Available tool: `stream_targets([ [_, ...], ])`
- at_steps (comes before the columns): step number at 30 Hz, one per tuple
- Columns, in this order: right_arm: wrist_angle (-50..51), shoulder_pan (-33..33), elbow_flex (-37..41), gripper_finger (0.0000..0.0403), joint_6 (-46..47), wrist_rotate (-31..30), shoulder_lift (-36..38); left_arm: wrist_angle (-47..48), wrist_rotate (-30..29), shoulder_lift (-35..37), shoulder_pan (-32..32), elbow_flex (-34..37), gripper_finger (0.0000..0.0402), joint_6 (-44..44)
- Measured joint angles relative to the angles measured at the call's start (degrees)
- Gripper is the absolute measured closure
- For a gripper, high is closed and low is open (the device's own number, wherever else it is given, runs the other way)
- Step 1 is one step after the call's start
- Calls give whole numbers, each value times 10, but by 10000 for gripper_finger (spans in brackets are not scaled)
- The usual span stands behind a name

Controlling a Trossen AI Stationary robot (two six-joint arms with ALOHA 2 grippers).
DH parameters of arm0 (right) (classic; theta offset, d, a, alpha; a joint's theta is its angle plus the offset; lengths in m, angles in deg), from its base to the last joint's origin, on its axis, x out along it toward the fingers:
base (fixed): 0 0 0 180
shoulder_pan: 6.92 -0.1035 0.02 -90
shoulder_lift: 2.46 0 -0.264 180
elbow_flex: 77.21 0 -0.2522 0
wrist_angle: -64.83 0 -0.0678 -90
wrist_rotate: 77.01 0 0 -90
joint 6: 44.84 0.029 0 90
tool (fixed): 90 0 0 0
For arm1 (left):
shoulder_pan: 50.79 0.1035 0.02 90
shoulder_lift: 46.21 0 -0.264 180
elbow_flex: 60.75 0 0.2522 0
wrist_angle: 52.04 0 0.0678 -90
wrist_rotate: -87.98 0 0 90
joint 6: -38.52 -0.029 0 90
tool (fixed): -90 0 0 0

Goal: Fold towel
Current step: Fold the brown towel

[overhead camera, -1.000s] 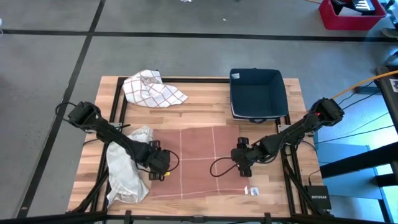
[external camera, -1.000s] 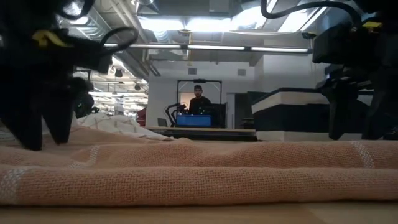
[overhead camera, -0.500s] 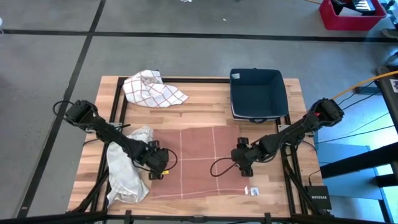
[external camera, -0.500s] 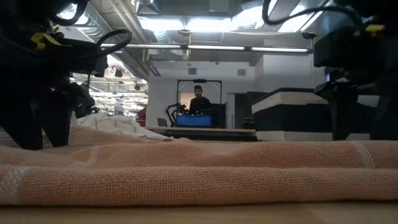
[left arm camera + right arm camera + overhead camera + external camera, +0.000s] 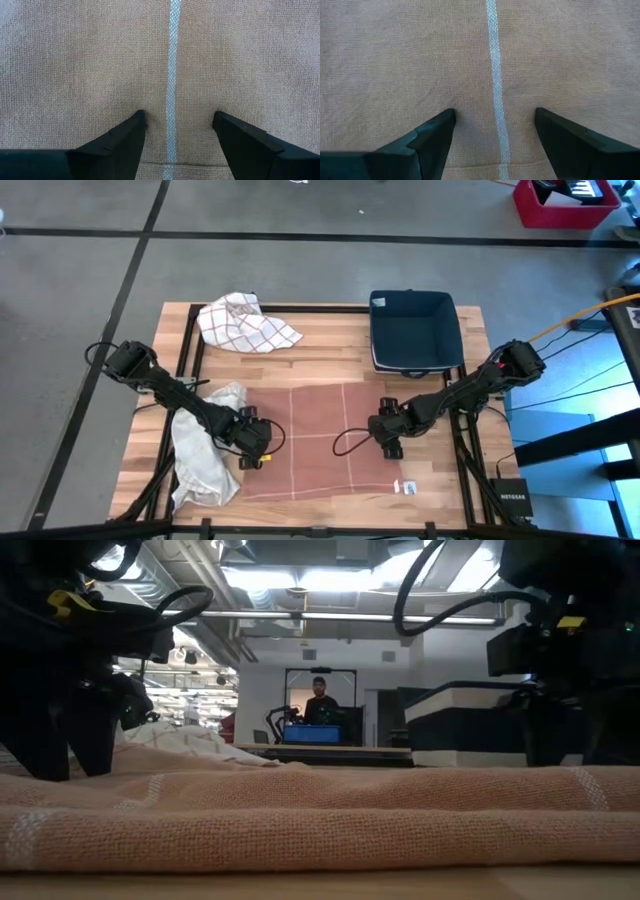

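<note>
The right gripper grips the white stripe [image 5: 500, 120] beside its hem next to fold the salmon towel.
A salmon towel [image 5: 315, 440] with white grid stripes lies spread flat on the wooden table. My left gripper [image 5: 255, 445] stands open at the towel's left edge, pointing steeply down. In the left wrist view its fingers [image 5: 178, 116] straddle a white stripe [image 5: 172, 75]. My right gripper [image 5: 385, 430] stands open at the towel's right edge, pointing steeply down too. Its fingers [image 5: 495, 112] straddle another white stripe [image 5: 495, 65]. In the low view the towel [image 5: 320, 810] fills the foreground, with the left gripper [image 5: 60, 740] and the right gripper [image 5: 560, 735] coming down onto it. My left gripper sets both open fingertips [image 5: 139, 117] on the towel's top layer from above, one on each side of the white stripe, just inside the left hem [image 5: 170, 163]. Nothing is pinched, and the towel lies flat. My right gripper does the same just inside the right hem [image 5: 485, 165], its fingertips [image 5: 449, 114] resting on the flat cloth either side of the stripe.
A crumpled cream cloth [image 5: 205, 450] lies against the towel's left side, under the left arm. A white-and-red checked cloth [image 5: 245, 322] sits at the far left, a dark blue bin [image 5: 413, 330] at the far right. A small white tag [image 5: 408, 487] lies near the front edge.
My right gripper has sunk onto the towel and shifted slightly toward the table's left, staying open. The towel has not moved.
</note>
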Motion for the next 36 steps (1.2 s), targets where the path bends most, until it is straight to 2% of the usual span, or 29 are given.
stream_targets([
  [5, 10, 0, 0, 160, 0, -6, -1, -2, 4, 0, 0, 0, 207, -2],
  [15, 21, -1, 0, 349, -1, -15, -1, -8, 8, 0, 0, 2, 360, 0],
  [18, 22, -1, 0, 389, 3, -17, -1, -8, 8, 0, 0, 2, 391, 0],
  [29, 17, -2, 2, 395, 29, -35, -1, -25, -6, -3, -3, -3, 385, 13],
  [32, 15, -2, 2, 389, 30, -35, -1, -28, -7, -3, -3, -3, 351, 21],
  [36, 13, -1, 2, 394, 30, -32, -2, -33, 1, -3, -3, -3, 286, 27],
])
